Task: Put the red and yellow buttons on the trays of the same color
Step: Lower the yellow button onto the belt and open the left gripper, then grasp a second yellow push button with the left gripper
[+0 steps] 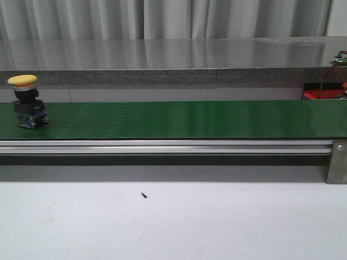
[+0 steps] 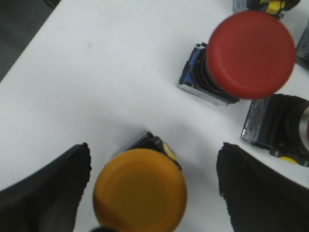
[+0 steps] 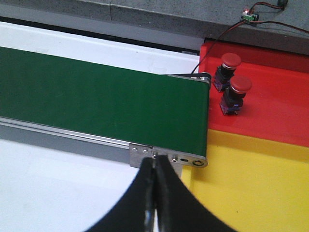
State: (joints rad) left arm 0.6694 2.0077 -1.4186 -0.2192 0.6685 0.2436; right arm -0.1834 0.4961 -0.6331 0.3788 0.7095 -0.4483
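I should close my left gripper on the yellow button's cap (image 2: 140,188) now: my left gripper's fingers stand on either side of the cap, so closing now would catch the cap.
In the left wrist view my left gripper (image 2: 153,162) is open, one black finger (image 2: 48,193) on each side of a yellow button (image 2: 140,191) standing on a white surface, with gaps on both sides. A red button (image 2: 251,53) stands a little beyond it. Another yellow button (image 1: 24,100) rides at the left end of the green conveyor belt (image 1: 179,119). My right gripper (image 3: 154,164) is shut and empty, near the belt's end. Beside it lie the yellow tray (image 3: 256,188) and the red tray (image 3: 285,111), which holds two red buttons (image 3: 231,63) (image 3: 239,89).
More button units (image 2: 280,125) lie close to the red one in the left wrist view. A grey ledge (image 1: 173,59) runs behind the belt, with a small circuit board and wires (image 3: 251,14) on it. The belt's metal end bracket (image 3: 169,157) sits by the right fingers.
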